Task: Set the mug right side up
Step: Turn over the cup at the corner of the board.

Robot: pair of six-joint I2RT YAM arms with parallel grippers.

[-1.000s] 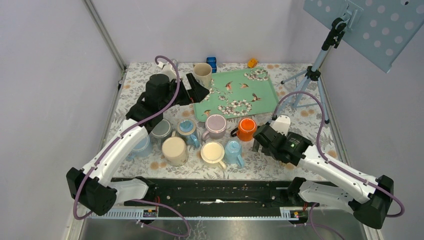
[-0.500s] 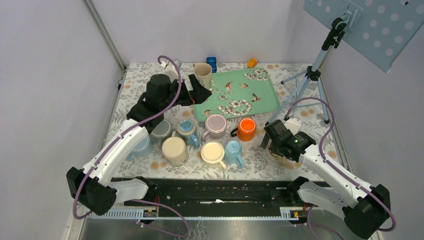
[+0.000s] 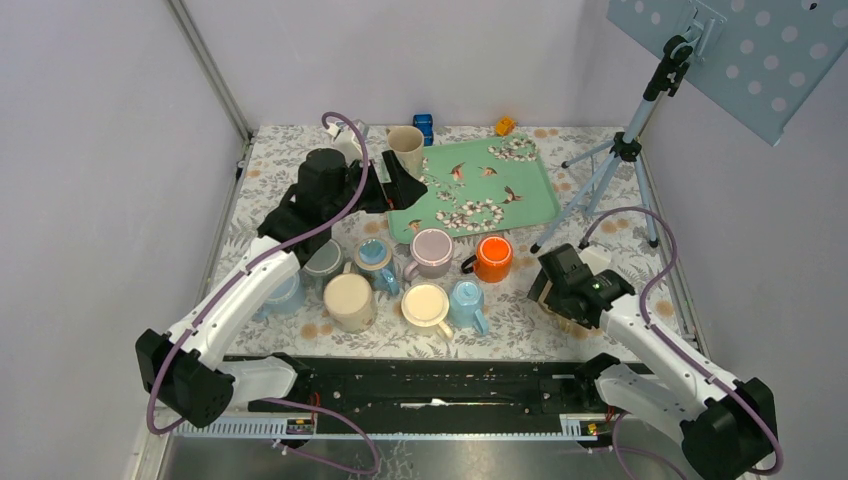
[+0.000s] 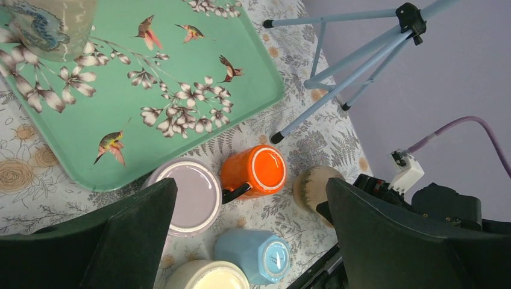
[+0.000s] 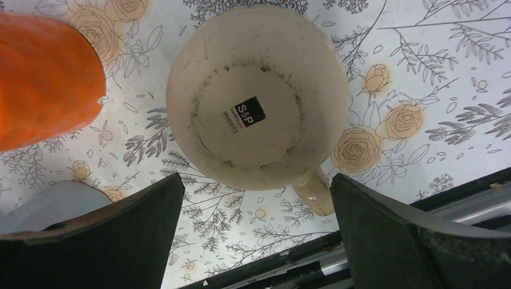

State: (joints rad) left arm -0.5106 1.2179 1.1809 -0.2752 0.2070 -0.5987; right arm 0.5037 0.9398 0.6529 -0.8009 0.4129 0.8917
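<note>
The robot's right gripper should next pick up the beige mug by its handle (image 3: 563, 323) (image 5: 314, 193) to turn it over, and the mug's body stays free for the left gripper.
A beige mug (image 5: 256, 96) stands upside down on the floral cloth, its marked base up and its handle (image 5: 313, 192) pointing toward the table's near edge. My right gripper (image 5: 258, 177) is open just above it, one finger on each side and touching nothing. In the top view the right gripper (image 3: 550, 290) covers most of the mug. The mug also shows in the left wrist view (image 4: 313, 186). My left gripper (image 3: 405, 185) is open and empty, held high over the left edge of the green tray (image 3: 500, 190).
An orange mug (image 3: 493, 257) stands base up just left of the beige mug. A lilac mug (image 3: 432, 250), a blue mug (image 3: 466, 300), a cream mug (image 3: 425, 303) and several more cluster at centre. A tripod (image 3: 610, 170) stands at the back right.
My right gripper has moved right, away from the orange mug, and now sits over the beige mug. My left gripper has shifted slightly right.
</note>
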